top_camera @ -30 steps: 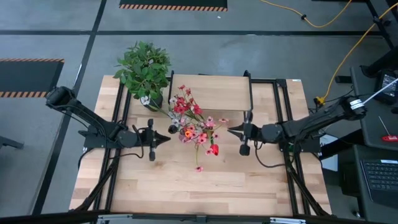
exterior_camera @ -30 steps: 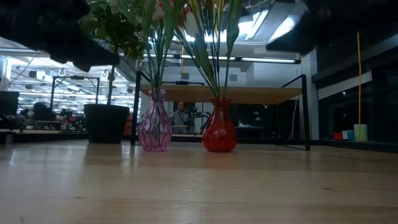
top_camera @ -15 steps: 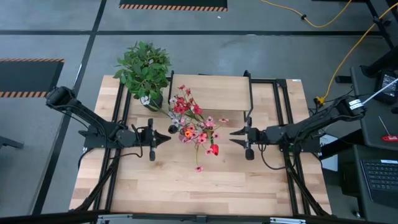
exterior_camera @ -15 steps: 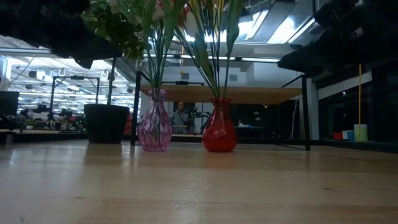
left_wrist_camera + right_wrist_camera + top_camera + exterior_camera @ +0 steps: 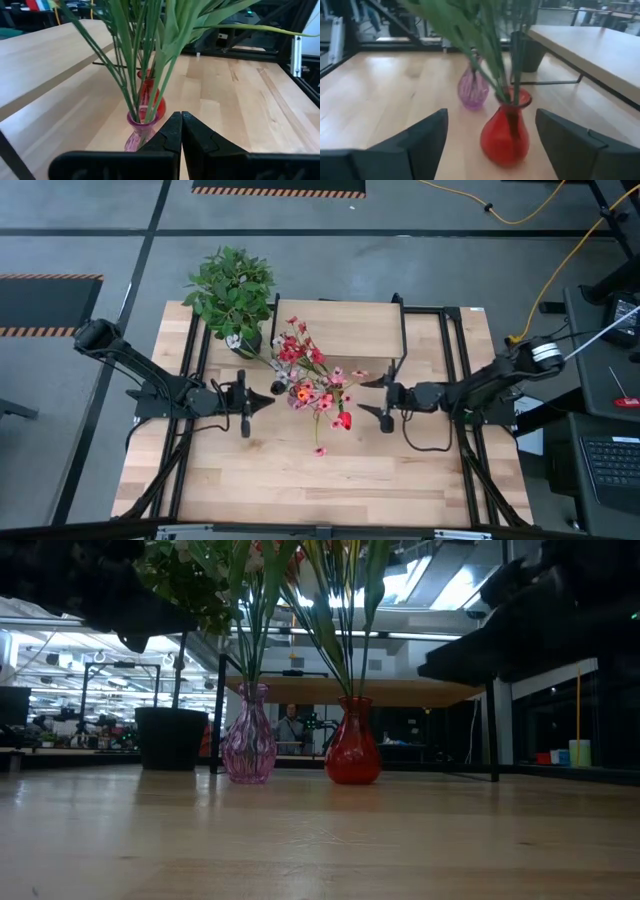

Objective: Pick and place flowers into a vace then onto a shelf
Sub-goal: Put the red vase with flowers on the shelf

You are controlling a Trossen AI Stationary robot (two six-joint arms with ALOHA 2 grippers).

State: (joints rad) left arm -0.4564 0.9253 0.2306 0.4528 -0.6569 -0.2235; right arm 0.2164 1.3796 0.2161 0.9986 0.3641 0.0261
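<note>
My right gripper grabs the red vase by its neck [image 5: 513, 111] next, to carry the flowers onto the shelf.
The flowers [image 5: 312, 383] stand with their green stems in two vases on the table, in front of the shelf [image 5: 340, 328]. One is a pink vase [image 5: 248, 746], the other a red vase [image 5: 352, 747]. My right gripper [image 5: 366, 396] is open, just right of the blooms. Its wrist view shows the red vase [image 5: 507, 134] ahead between the spread fingers, untouched, with the pink vase [image 5: 472, 90] beyond. My left gripper [image 5: 268, 402] is shut, left of the flowers, its tips pointing at the pink vase [image 5: 141, 129].
A bushy green plant [image 5: 232, 288] in a black pot [image 5: 170, 737] stands at the far left beside the shelf. Black frame rails [image 5: 452, 370] run along both table sides. Bare wooden tabletop [image 5: 300, 480] lies toward the near edge.
My right gripper has opened wide from nearly shut and has eased toward the table's left, closer to the red vase. The vases and flowers have stayed where they were.
</note>
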